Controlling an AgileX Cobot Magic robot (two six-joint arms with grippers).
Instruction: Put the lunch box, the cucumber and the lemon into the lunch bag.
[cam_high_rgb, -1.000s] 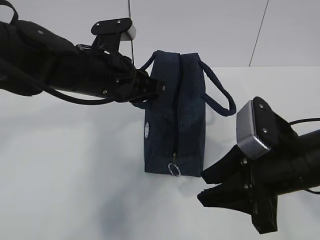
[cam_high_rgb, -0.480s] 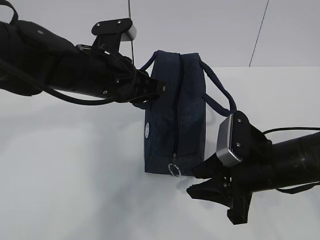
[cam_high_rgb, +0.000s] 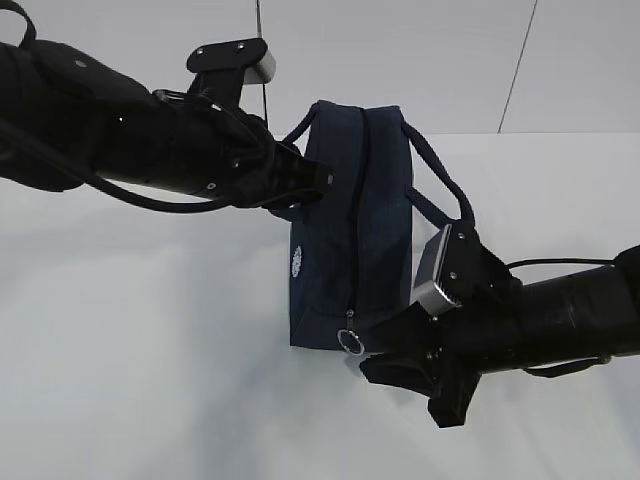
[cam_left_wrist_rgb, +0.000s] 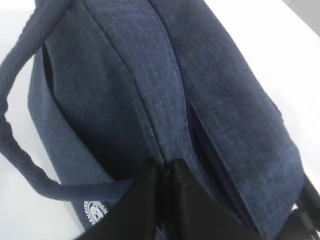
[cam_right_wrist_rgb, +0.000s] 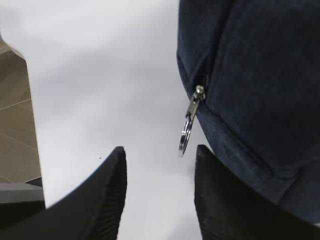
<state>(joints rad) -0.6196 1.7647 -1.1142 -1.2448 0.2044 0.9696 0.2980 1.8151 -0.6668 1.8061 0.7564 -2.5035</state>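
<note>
I need to grab the zipper pull by its silver ring (cam_high_rgb: 350, 342) with my right gripper next, because the ring hangs free and the slider (cam_high_rgb: 350, 315) sits tight against the navy fabric.
The navy lunch bag (cam_high_rgb: 352, 230) stands on the white table with its zipper closed and the silver ring pull (cam_high_rgb: 349, 341) hanging at its near end. My left gripper (cam_high_rgb: 318, 180) is shut on a fold of the bag's fabric (cam_left_wrist_rgb: 150, 125) near the top left side, above the white logo (cam_high_rgb: 294, 261). My right gripper (cam_high_rgb: 372, 362) is open, its jaws just short of the ring pull (cam_right_wrist_rgb: 186, 137), which hangs a little ahead of and between the fingertips (cam_right_wrist_rgb: 117, 160). The lunch box, cucumber and lemon are out of view.
The white table (cam_high_rgb: 130, 340) spreads around the bag. A handle loop (cam_high_rgb: 440, 195) sticks out on the bag's right, another (cam_left_wrist_rgb: 20, 150) on its left. A wall stands behind.
My right gripper has moved left and toward the bag's near end, up to the ring pull. The left gripper stays shut on the bag.
</note>
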